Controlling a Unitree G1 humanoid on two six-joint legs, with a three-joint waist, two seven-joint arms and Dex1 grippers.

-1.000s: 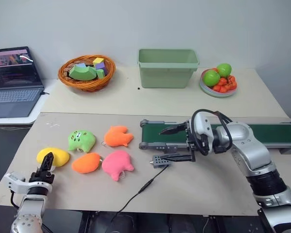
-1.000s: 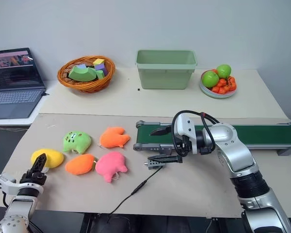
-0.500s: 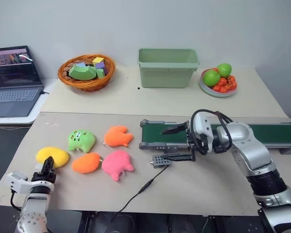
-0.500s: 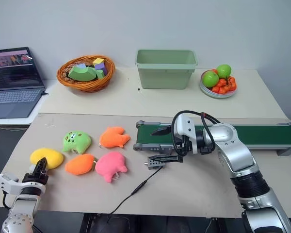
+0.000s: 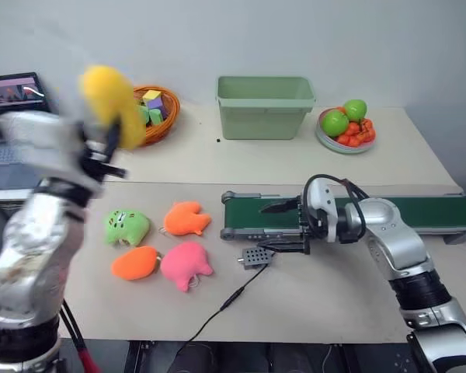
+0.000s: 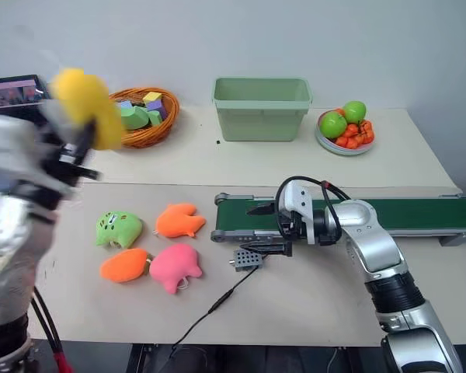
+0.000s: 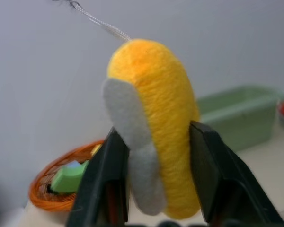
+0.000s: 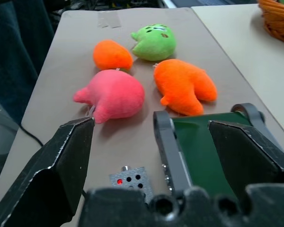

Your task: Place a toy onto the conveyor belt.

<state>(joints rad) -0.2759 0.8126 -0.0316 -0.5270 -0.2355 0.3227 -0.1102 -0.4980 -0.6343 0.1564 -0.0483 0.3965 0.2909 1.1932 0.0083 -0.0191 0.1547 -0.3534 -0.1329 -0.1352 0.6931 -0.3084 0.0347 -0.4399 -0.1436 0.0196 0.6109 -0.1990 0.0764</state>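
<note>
I need to lower the plush about 14 cm and move it about 7 cm across, toward the conveyor belt, with my left gripper before letting go of it, because the yellow plush (image 5: 113, 101) (image 7: 163, 127) is hanging high in front of the basket.
The toy (image 5: 107, 102), a yellow plush with a grey patch, is held high in the air at the left, in front of the wicker basket. My left gripper (image 7: 154, 142) is shut on it, with one black finger (image 7: 106, 179) on each side. The conveyor belt (image 5: 419, 211), dark green in a grey frame, runs along the table's right half. Beside the belt's left end roller my right gripper (image 5: 283, 228) stands open, pointing left, with nothing between its fingers (image 8: 68, 156).
A green plush (image 5: 126, 226), two orange plush toys (image 5: 186, 218) (image 5: 136, 263) and a pink one (image 5: 185, 263) lie left of the belt. A small grey box (image 5: 254, 256) with a cable sits near the right gripper. Behind stand a basket (image 5: 161, 109), a light green bin (image 5: 264, 105), a fruit bowl (image 5: 343, 124) and a laptop (image 5: 12, 89).
My left arm has swung up from the table's front left corner, carrying the yellow toy off the table to well above it. The right gripper has stayed by the belt's end.
</note>
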